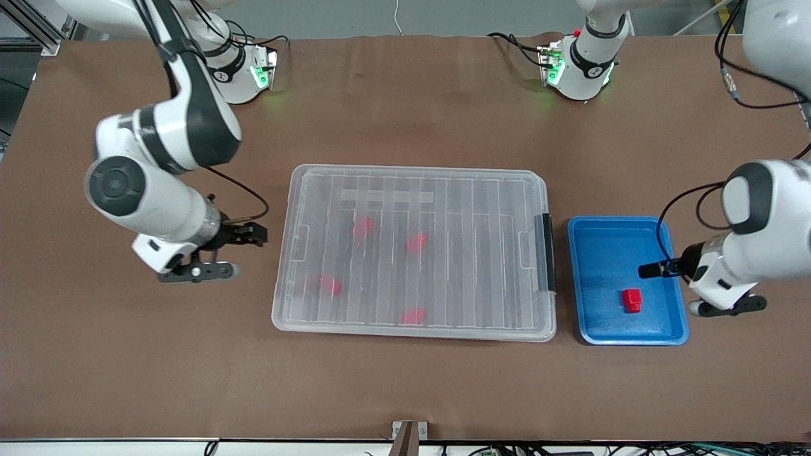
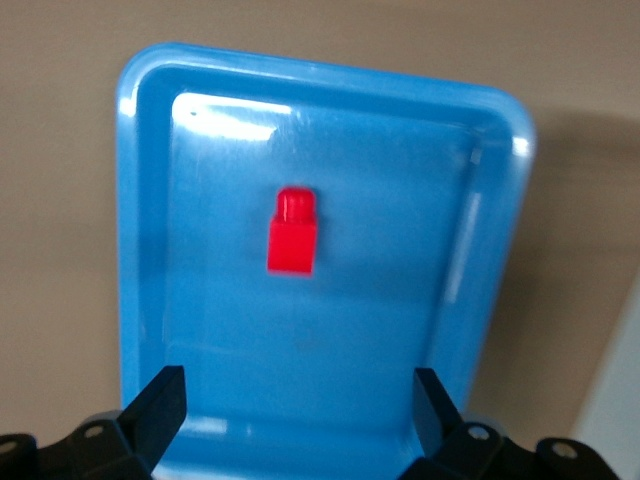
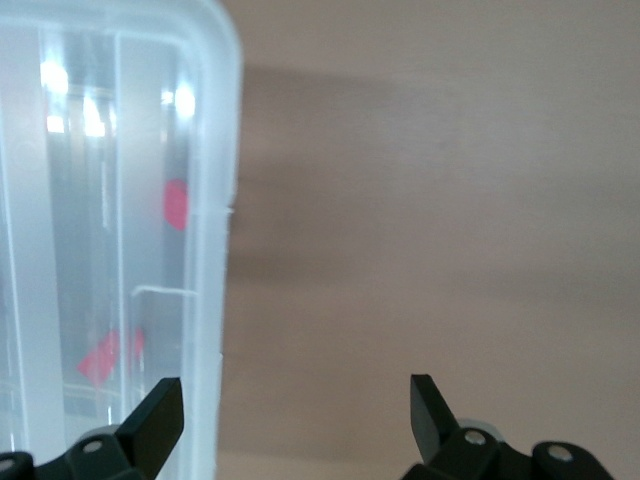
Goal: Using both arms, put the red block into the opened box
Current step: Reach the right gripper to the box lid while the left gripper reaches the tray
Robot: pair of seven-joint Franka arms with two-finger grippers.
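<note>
The red block needs to go into the opened box, so my left gripper needs to grab the block's square body (image 1: 632, 301) next, below the round stud.
The red block (image 1: 632, 299) (image 2: 292, 235) lies alone in a blue tray (image 1: 595, 329) (image 2: 130, 250). The box (image 1: 288, 253) (image 3: 215, 200) stands mid-table with its ribbed translucent lid lying flat on it and a black clip handle (image 1: 548, 253) at the end toward the tray. Several red blocks (image 1: 362, 227) (image 3: 176, 205) show through the lid. My left gripper (image 1: 656, 270) (image 2: 300, 385) is open and empty over the tray's edge at the left arm's end, short of the block. My right gripper (image 1: 252, 234) (image 3: 295, 390) is open and empty over the table beside the box's end toward the right arm.
The blue tray sits close beside the box's handle end, with a narrow gap between them. Brown table (image 1: 405, 380) stretches all round both. Cables run from each wrist, and the arm bases (image 1: 580, 69) stand along the table edge farthest from the front camera.
</note>
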